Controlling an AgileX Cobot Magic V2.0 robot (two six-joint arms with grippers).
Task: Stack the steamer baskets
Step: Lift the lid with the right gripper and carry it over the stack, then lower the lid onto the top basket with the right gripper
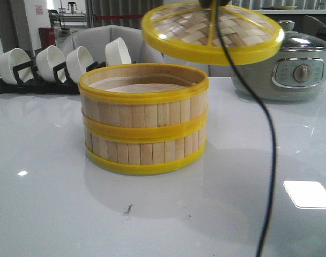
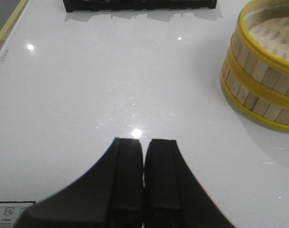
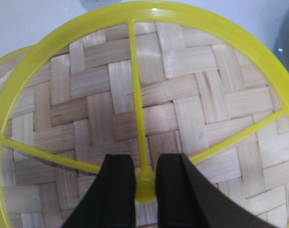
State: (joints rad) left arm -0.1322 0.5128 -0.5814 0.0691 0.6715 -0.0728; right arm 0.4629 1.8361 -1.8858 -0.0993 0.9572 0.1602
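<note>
The woven lid's yellow edge hangs tilted above the upper basket's rim, so the robot should move the lid about 10 cm across, over the upper basket, and lower it about 6 cm before the right gripper lets go of it.
Two steamer baskets (image 1: 144, 120) of pale slats with yellow rims stand stacked at the table's middle, top one uncovered; they also show in the left wrist view as the baskets (image 2: 263, 76). The woven yellow-rimmed lid (image 1: 211, 31) hangs tilted in the air above and to the right of the stack. My right gripper (image 3: 145, 183) is shut on the lid's yellow centre knob (image 3: 145, 186), over the lid (image 3: 149, 109). My left gripper (image 2: 144, 142) is shut on nothing, high over bare table left of the stack.
A black rack with several white bowls (image 1: 50, 64) stands at the back left. A grey-green electric pot (image 1: 289, 67) with a glass lid sits at the back right. A black cable (image 1: 267, 139) hangs down in front at the right.
</note>
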